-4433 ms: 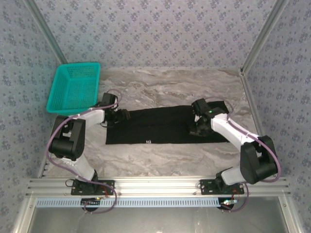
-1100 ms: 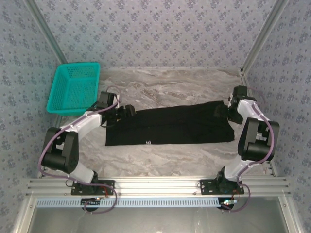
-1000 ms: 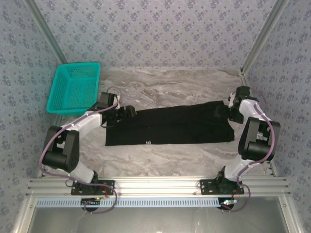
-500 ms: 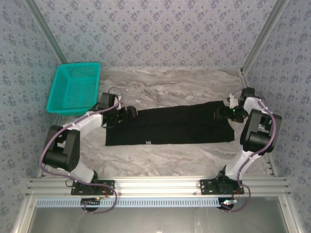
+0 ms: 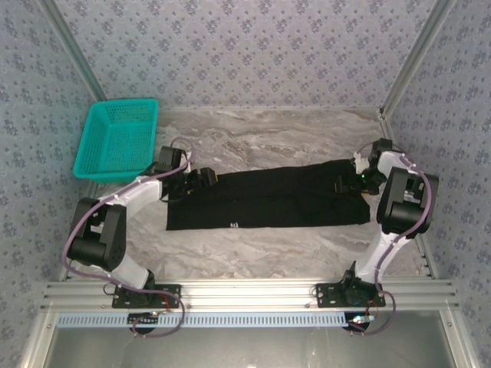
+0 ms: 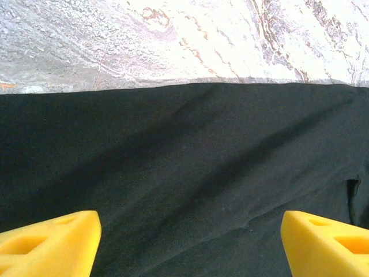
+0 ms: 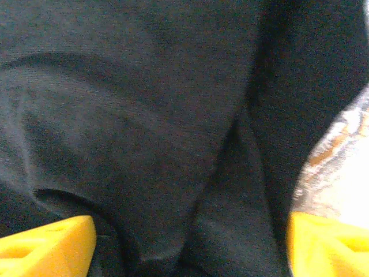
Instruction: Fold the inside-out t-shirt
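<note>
I need to grab the t-shirt's creased end point(image 5: 356, 192) point(image 7: 193, 234) with my right gripper next, far from my left gripper, and fold it onto the other end of the t-shirt.
The inside-out t-shirt point(image 5: 268, 199) lies as a long black band across the middle of the marble table, plain side up, with a small white mark point(image 5: 232, 225) near its front edge. My left gripper point(image 5: 203, 177) hovers at the band's far left corner, open. In the left wrist view its yellow fingertips point(image 6: 49, 242) stand wide apart over smooth black cloth point(image 6: 184, 167). My right gripper point(image 5: 347, 182) is at the band's right end, open. In the right wrist view its fingertips point(image 7: 46, 245) straddle creased black cloth point(image 7: 173, 127), and I see nothing pinched between them.
A teal plastic basket point(image 5: 115, 142) sits at the far left corner of the table. Bare marble point(image 5: 268, 138) stretches behind the shirt and in front of it. Patterned walls and metal posts point(image 5: 406, 69) close in the sides, near the right arm.
My right gripper has shifted slightly left onto the shirt's right end, and its jaws have opened wide. The left gripper has risen and opened wider, and the shirt has largely stayed put.
</note>
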Controlling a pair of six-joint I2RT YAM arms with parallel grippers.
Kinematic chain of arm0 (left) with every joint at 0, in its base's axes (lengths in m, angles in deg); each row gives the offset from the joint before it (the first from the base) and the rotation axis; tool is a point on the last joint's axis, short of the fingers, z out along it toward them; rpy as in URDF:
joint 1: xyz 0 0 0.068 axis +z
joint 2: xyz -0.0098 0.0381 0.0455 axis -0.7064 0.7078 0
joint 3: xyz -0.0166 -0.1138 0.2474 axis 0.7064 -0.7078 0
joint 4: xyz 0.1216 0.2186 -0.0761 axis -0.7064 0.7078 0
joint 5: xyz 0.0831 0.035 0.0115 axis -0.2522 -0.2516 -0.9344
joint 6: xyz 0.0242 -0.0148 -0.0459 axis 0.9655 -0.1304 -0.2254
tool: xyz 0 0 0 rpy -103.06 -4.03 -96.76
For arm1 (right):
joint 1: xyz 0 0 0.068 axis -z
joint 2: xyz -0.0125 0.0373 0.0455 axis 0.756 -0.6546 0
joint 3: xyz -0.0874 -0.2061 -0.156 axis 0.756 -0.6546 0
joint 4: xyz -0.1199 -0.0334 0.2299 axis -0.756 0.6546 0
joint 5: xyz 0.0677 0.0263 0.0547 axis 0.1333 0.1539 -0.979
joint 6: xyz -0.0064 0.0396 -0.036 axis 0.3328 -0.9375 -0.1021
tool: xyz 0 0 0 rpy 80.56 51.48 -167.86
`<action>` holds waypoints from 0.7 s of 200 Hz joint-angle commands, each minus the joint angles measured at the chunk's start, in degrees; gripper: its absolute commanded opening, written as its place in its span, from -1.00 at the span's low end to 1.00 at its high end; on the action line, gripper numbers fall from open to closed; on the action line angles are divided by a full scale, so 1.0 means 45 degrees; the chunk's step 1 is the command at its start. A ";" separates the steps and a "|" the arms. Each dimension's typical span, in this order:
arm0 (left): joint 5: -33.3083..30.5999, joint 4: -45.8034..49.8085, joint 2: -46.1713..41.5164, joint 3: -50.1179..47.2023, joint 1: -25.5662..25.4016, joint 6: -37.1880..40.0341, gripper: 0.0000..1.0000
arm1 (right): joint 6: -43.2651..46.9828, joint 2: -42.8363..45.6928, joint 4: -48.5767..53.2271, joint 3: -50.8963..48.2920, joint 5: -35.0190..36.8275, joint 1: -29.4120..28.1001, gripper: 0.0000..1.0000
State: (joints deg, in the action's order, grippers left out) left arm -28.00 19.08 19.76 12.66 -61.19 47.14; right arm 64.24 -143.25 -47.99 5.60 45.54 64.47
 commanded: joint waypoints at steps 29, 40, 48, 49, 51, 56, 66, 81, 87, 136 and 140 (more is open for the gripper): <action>0.0164 -0.0329 0.0073 -0.0145 -0.0080 -0.0009 0.63 | 0.0121 -0.0054 0.0519 -0.0232 -0.0591 -0.0776 0.50; 0.0161 -0.0305 0.0073 -0.0125 -0.0080 -0.0008 0.63 | 0.0066 -0.0169 0.0415 -0.0242 -0.0394 -0.0805 0.44; 0.0142 -0.0283 0.0060 -0.0133 -0.0083 -0.0019 0.63 | 0.0019 -0.0279 0.0392 -0.0242 -0.0219 -0.0874 0.40; 0.0142 -0.0279 0.0057 -0.0135 -0.0081 -0.0014 0.63 | 0.0020 -0.0297 0.0392 -0.0242 -0.0183 -0.0874 0.39; 0.0142 -0.0276 0.0055 -0.0137 -0.0080 -0.0010 0.63 | 0.0021 -0.0324 0.0402 -0.0242 -0.0116 -0.0893 0.39; 0.0132 -0.0259 0.0045 -0.0137 -0.0080 0.0008 0.63 | 0.0028 -0.0375 0.0437 -0.0242 0.0004 -0.0962 0.38; 0.0108 -0.0239 0.0025 -0.0132 -0.0081 0.0011 0.63 | 0.0001 -0.0373 0.0418 -0.0242 0.0107 -0.1053 0.34; 0.0100 -0.0200 0.0034 -0.0099 -0.0080 0.0030 0.63 | -0.0035 -0.0392 0.0390 -0.0242 0.0301 -0.1093 0.21; 0.0083 -0.0199 0.0019 -0.0099 -0.0090 0.0030 0.63 | -0.0022 -0.0392 0.0374 -0.0242 0.0340 -0.1122 0.15; -0.0083 -0.0032 -0.0085 -0.0162 -0.0080 0.0089 0.63 | 0.0071 -0.0402 0.0247 -0.0665 0.0283 -0.1683 -0.42; -0.0102 -0.0015 -0.0116 -0.0176 -0.0080 0.0089 0.63 | 0.0045 -0.0393 0.0237 -0.0655 0.0325 -0.1693 -0.45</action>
State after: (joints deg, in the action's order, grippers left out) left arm -28.05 18.77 19.76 12.59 -61.19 47.14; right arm 64.46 -143.47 -49.50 4.58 49.73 59.77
